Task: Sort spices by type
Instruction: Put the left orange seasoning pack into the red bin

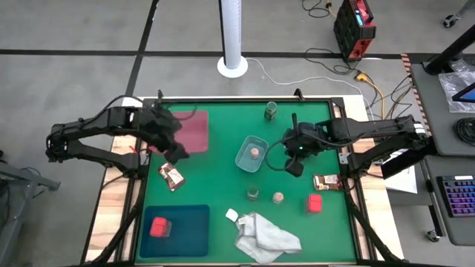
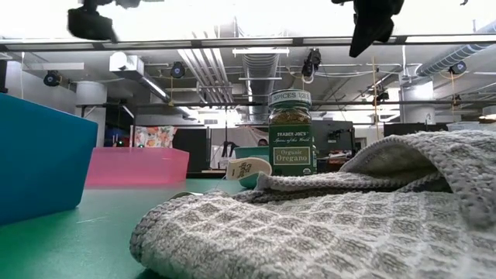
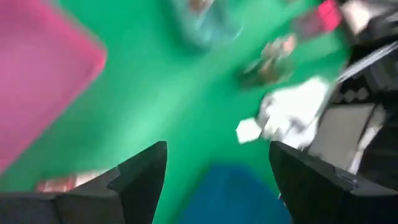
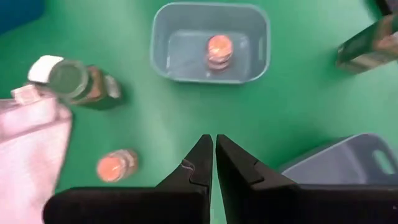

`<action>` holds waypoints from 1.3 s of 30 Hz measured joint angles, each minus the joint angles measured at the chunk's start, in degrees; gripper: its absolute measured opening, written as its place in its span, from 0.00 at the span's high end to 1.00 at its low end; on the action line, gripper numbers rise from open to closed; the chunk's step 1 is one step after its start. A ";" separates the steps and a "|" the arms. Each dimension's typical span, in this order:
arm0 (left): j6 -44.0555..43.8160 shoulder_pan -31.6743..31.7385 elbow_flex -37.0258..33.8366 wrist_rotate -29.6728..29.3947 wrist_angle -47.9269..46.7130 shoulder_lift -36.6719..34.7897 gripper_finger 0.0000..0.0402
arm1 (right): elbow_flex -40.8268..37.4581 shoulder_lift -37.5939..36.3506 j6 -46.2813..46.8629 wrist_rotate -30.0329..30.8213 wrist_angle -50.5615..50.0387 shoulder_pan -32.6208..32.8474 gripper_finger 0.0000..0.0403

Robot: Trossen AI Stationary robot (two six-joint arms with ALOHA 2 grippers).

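I should next use my left gripper to grab the brown sachet by the sachet's edge (image 1: pixel 177 177) beside its white panel and sort it into the pink tray (image 1: pixel 189 130).
My left gripper (image 1: pixel 177 152) is open and hovers between the pink tray (image 1: pixel 189 130) and a brown sachet (image 1: pixel 171 176) that lies flat on the green mat. My right gripper (image 4: pixel 215 146) is shut and empty, above the mat beside a bluish tub (image 1: pixel 252 153) holding a tan-topped jar (image 4: pixel 219 50). On the mat stand a second tan-topped jar (image 1: pixel 278 198), a dark green jar (image 1: pixel 253 193) and another green jar (image 1: pixel 271 111) at the far edge. A red-topped container (image 1: pixel 315 202) and a second sachet (image 1: pixel 326 182) are at the right. A red-lidded jar (image 1: pixel 160 227) sits in the teal tray (image 1: pixel 185 237).
A white-grey cloth (image 1: pixel 263 233) lies crumpled at the near edge, filling the foreground of the low view (image 2: pixel 325 225). A second bluish tub (image 4: pixel 348 165) shows close by my right gripper. Bare green mat lies between the pink tray and the tub.
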 joint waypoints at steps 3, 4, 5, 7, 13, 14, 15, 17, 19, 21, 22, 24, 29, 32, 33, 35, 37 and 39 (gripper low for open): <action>-1.00 -3.78 0.00 1.46 -5.80 1.65 0.33 | -0.02 0.09 -3.88 1.09 0.12 0.02 0.97; -1.47 -4.92 -0.06 1.00 -7.46 2.41 0.33 | -0.02 0.09 -4.93 1.55 0.34 0.02 0.97; -2.34 -5.99 -0.30 -0.28 -8.52 3.29 0.33 | -0.02 0.09 -5.84 1.86 0.79 -0.06 0.97; -5.05 -7.90 -1.16 -2.77 -9.85 5.51 0.33 | -0.02 0.09 -7.64 3.00 1.93 -0.07 0.97; -12.50 -13.15 -3.71 -4.54 -11.68 15.33 0.33 | -0.05 0.13 -9.81 4.48 5.64 -0.09 0.97; -13.13 -13.99 -4.15 -4.37 -11.41 16.98 0.33 | -0.07 0.13 -10.29 4.48 6.06 -0.09 0.97; -13.28 -14.76 -4.60 -4.37 -11.49 18.58 0.33 | -0.07 0.13 -11.00 4.47 6.22 -0.09 0.97; -12.33 -15.69 -5.31 -4.54 -11.19 21.29 0.33 | -0.07 0.13 -11.99 4.48 6.27 -0.09 0.97; -11.15 -15.72 -5.83 -5.90 -10.60 23.35 0.33 | -0.07 0.15 -13.02 4.48 6.55 -0.09 0.97; -9.94 -15.67 -6.82 -7.69 -9.90 24.92 0.33 | -0.07 0.15 -14.10 4.49 7.06 -0.09 0.97; -9.15 -15.69 -7.63 -7.94 -9.00 25.33 0.33 | -0.07 0.15 -14.20 4.49 7.12 -0.09 0.97; -8.51 -15.83 -9.93 -7.68 -6.14 25.47 0.33 | -0.07 0.15 -14.22 4.49 7.10 -0.09 0.97; -8.45 -16.34 -17.40 -7.39 -1.62 24.67 0.33 | -0.07 0.15 -13.87 4.47 7.08 -0.09 0.97; -8.39 -16.47 -21.20 -7.15 -0.87 24.09 0.33 | -0.07 0.15 -13.09 4.48 7.08 -0.09 0.97; -7.99 -16.47 -22.40 -7.13 0.05 23.94 0.33 | -0.07 0.15 -13.05 4.49 7.10 -0.09 0.97; -7.17 -16.47 -24.49 -7.05 2.07 23.50 0.33 | -0.07 0.15 -13.04 4.49 7.10 -0.09 0.97; -6.93 -16.47 -26.25 -6.40 4.90 23.24 0.33 | -0.07 0.15 -13.02 4.49 7.10 -0.09 0.97; -6.92 -16.62 -27.42 -5.90 6.77 23.24 0.33 | -0.07 0.15 -13.02 4.49 7.08 -0.09 0.97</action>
